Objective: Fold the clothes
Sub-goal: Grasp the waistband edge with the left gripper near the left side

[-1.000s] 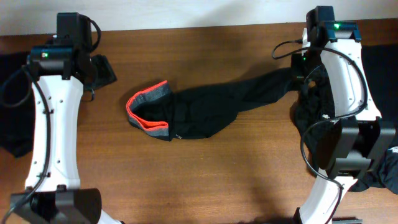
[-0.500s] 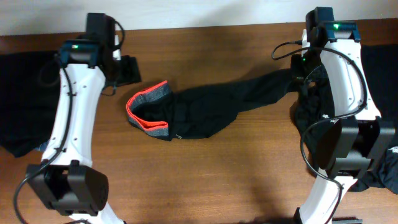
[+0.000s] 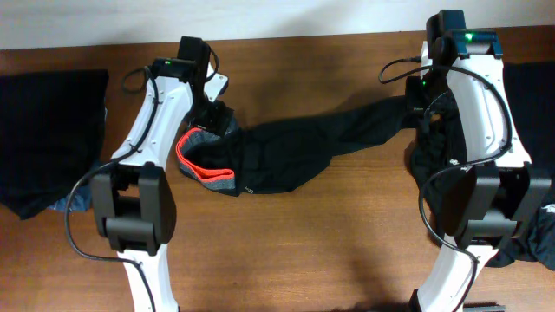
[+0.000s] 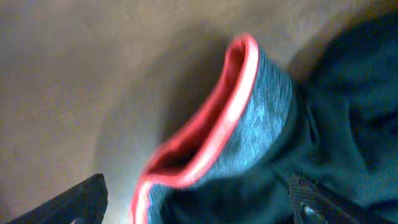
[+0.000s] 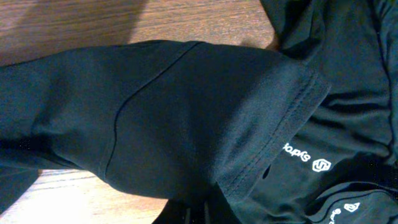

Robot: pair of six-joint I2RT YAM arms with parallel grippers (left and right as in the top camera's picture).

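Note:
My left gripper grabs the trousers [image 3: 286, 152] by the far side of the red-edged waistband next, opposite my right gripper's leg end, to stretch them straight for folding.
Long black trousers [image 3: 286, 152] lie stretched across the table, their red-edged grey waistband [image 3: 206, 156] at the left end. My left gripper [image 3: 212, 120] hovers over the far side of that waistband [image 4: 249, 112]. It is open, one finger [image 4: 74, 202] over bare wood and the other finger [image 4: 317, 199] over black cloth, with nothing held. The leg end of the trousers [image 5: 155, 112] is pinched in my shut right gripper [image 5: 200, 214] at the right of the table, above other black clothes.
A folded black garment [image 3: 52, 121] lies at the left edge. A heap of black clothes with small white logos [image 5: 311, 163] sits under and beside the right arm [image 3: 477, 95]. Bare wooden table [image 3: 303, 251] runs along the front.
My left arm has swung from the table's left side rightwards to the waistband, and its jaws have stayed open. The right arm and the trousers have not moved.

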